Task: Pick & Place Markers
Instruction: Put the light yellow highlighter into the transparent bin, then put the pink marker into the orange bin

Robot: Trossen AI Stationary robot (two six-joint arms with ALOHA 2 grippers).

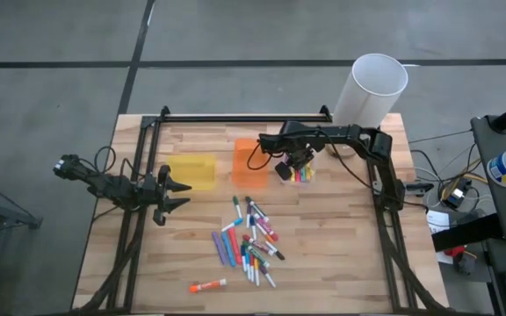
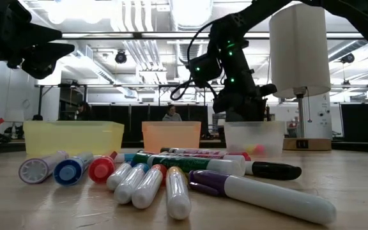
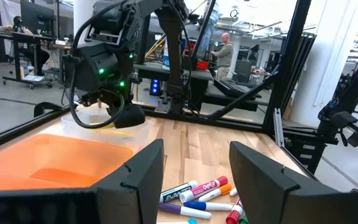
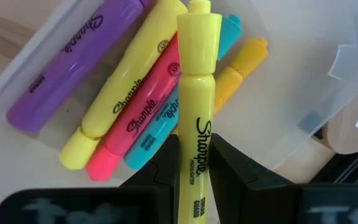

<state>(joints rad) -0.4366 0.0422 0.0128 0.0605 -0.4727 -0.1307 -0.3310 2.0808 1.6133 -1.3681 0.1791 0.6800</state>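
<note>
My right gripper should release the yellow marker now, because its cap is over the markers inside the clear bin's rim and the marker would land in the clear bin.
A loose heap of markers (image 1: 249,241) lies flat on the wooden table; the same markers (image 2: 171,179) show close up in the low view. My right gripper (image 1: 295,167) hangs over the clear bin (image 1: 302,174), shut on a yellow marker (image 4: 197,93). In that bin lie purple, yellow, pink, blue and orange markers (image 4: 129,106). My left gripper (image 1: 178,191) waits open at the table's left, level, beside the yellow bin (image 1: 191,171), with nothing between its fingers (image 3: 135,180). My right gripper pinches the yellow marker's printed barrel (image 4: 194,180) between its two fingers (image 4: 163,165). The fingers come steeply from above, and the marker lies across them, its capped end (image 4: 199,9) sticking out to one side. It is lifted clear of the table.
An orange bin (image 1: 249,162) stands between the yellow and clear bins. A white cylinder (image 1: 372,88) stands at the far right corner. A single orange-and-white marker (image 1: 207,285) lies near the front edge. Black frame rails (image 1: 235,117) border the table.
</note>
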